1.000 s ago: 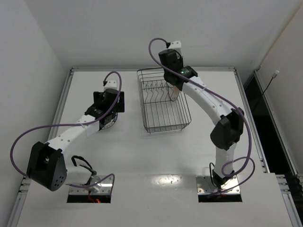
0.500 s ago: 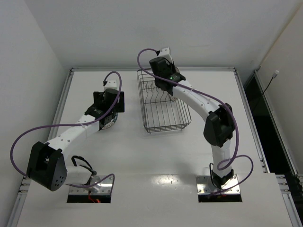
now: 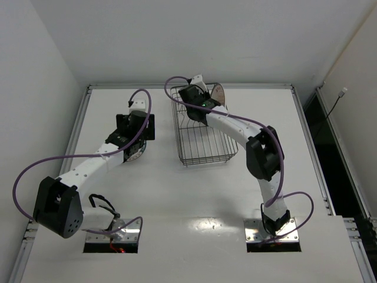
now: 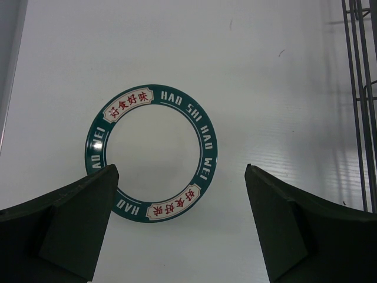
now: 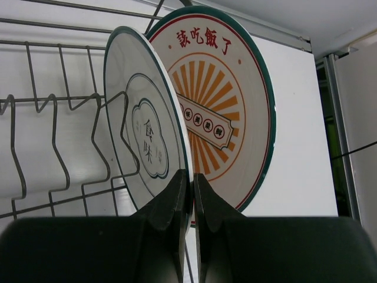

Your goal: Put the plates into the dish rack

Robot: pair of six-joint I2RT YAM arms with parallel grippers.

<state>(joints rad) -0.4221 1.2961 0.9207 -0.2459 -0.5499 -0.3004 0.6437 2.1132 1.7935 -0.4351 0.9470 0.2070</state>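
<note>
The grey-ringed plate stands edge-on among the dish rack's wires and would stay upright, so my right gripper should release it now.
My right gripper is shut on the lower rim of the grey-ringed plate and holds it upright, edge-on, among the tines of the black wire dish rack. The orange-patterned plate stands upright just behind it. In the top view the right gripper is at the far end of the rack, where a plate shows. My left gripper is open and empty above the dark-rimmed plate, which lies flat on the table.
The rack's side wires show at the right edge of the left wrist view. The left arm lies across the table's left half. A raised rail runs along the table's left edge.
My right arm has swung left and down into the rack, carrying the grey-ringed plate. The left arm has not moved.
</note>
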